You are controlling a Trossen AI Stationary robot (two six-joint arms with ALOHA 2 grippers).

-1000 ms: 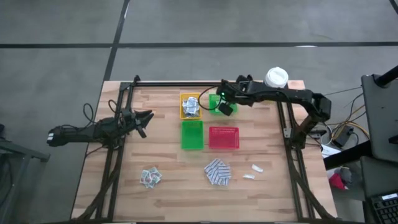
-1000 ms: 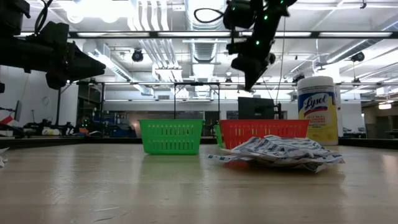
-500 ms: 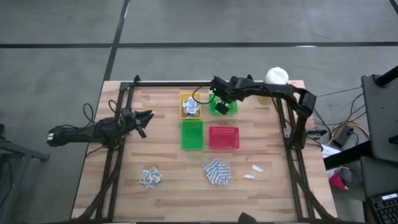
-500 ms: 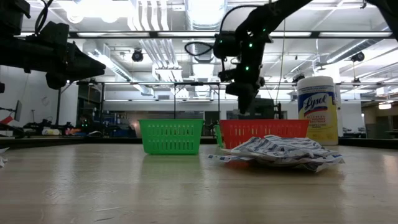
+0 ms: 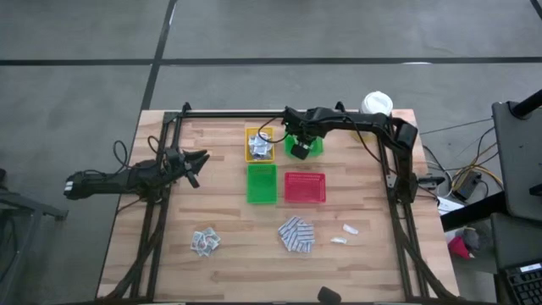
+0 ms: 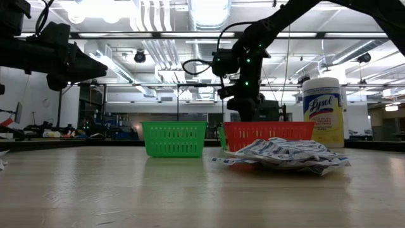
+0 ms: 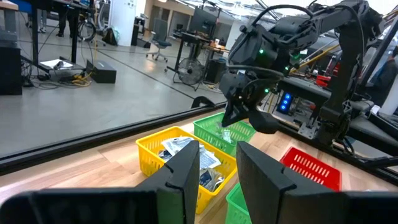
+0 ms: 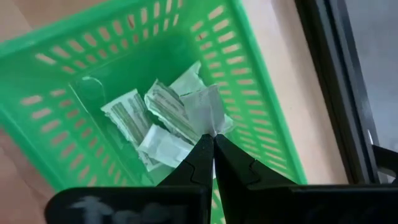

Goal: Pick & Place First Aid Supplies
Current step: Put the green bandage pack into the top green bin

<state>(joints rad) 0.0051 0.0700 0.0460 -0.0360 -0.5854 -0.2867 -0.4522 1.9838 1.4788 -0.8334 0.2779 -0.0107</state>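
Observation:
The small white packet (image 8: 204, 107) hangs inside the far green tray's sides and would rest among pale packets if opened now. It is time for my right gripper to release it.
My right gripper (image 8: 213, 142) hangs over the far green tray (image 5: 309, 146), shut on a small white packet (image 8: 204, 107) of the first aid supplies. Several pale packets (image 8: 146, 118) lie on that tray's floor. The yellow tray (image 5: 259, 144) also holds packets. Near the front edge lie blue-and-white pads (image 5: 296, 235), a smaller pile (image 5: 204, 241) and two white sachets (image 5: 346, 234). My left gripper (image 7: 217, 168) waits open at the table's left, pointing level. My right gripper pinches the white packet by one edge (image 8: 210, 129) between its two fingertips. The fingers come steeply from above, pointing down into the green tray. The packet hangs below the tips over the packets in the tray; whether it touches them I cannot tell.
A nearer green tray (image 5: 262, 183) and a red tray (image 5: 305, 187) stand in the table's middle. A yellow canister with a white lid (image 5: 376, 104) stands at the far right corner. Black frame rails (image 5: 237, 114) run along the table's sides and far edge.
My right gripper has gone down and toward the table's left with the white packet, from above the far green tray's right side to low over the tray. It has tipped more steeply downward and stayed shut.

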